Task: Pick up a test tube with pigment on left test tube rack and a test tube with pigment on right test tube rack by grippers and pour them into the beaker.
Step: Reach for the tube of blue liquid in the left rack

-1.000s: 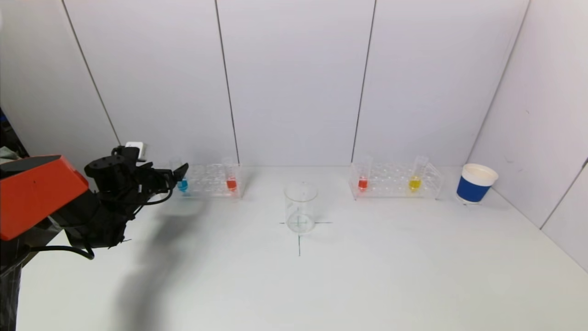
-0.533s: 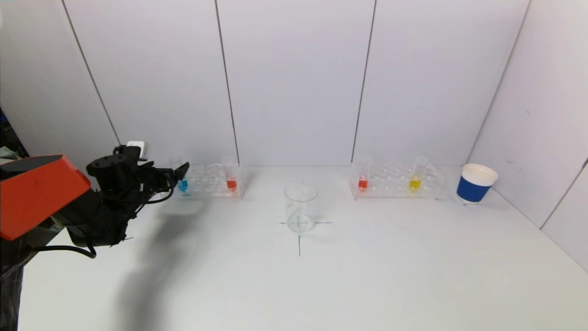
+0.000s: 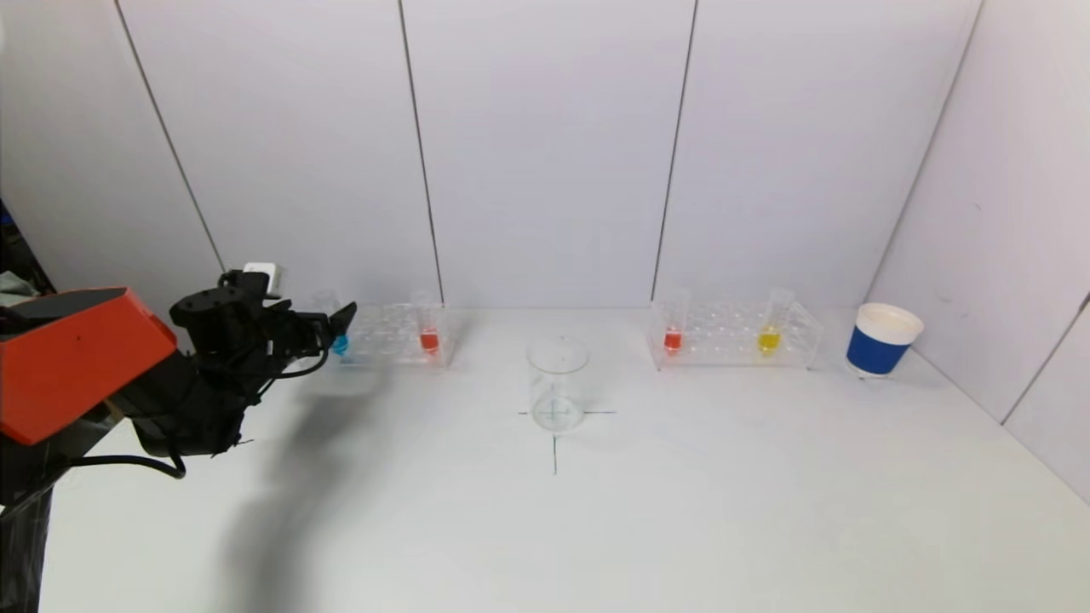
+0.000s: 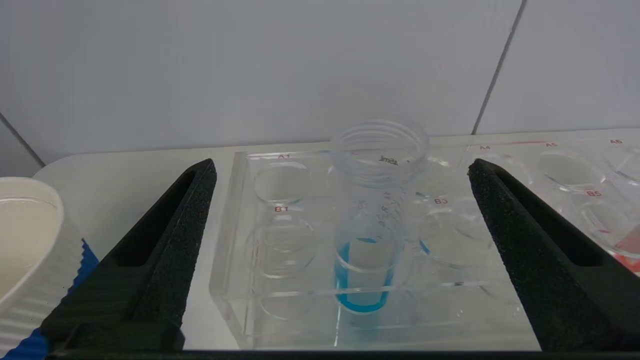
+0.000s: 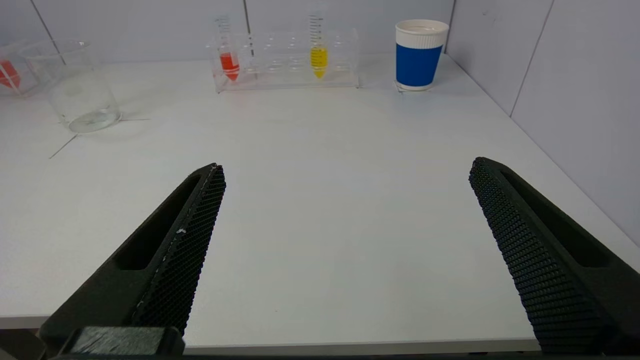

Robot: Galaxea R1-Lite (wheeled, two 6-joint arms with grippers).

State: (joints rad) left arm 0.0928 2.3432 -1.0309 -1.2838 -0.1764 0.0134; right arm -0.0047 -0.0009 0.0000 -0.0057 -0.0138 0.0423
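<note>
The left gripper will next grab the blue tube by the bare upper part below its rim [image 4: 375, 198] to pour it, because the rack closes around the lower half of the tube.
The left test tube rack [image 3: 387, 334] holds a blue-pigment tube [image 3: 340, 345] and a red-pigment tube [image 3: 429, 340]. My left gripper [image 3: 335, 328] is level with the blue tube [image 4: 367, 235] and open. That tube stands upright in its rack hole between the black fingers [image 4: 165, 250], touching neither. The right rack [image 3: 732, 336] holds a red tube [image 3: 673, 339] and a yellow tube [image 3: 769, 339]. An empty glass beaker [image 3: 558, 383] stands on a cross mark between the racks. My right gripper [image 5: 347, 165] hangs open over the table's near edge, outside the head view.
A blue-and-white paper cup [image 3: 882, 339] stands right of the right rack. Another such cup [image 4: 25, 240] sits just beside the left rack, close to one left finger. Wall panels stand right behind both racks, and another runs along the table's right side.
My left arm has crept forward and a little right, so the fingers now reach further around the blue tube. Nothing else has moved.
</note>
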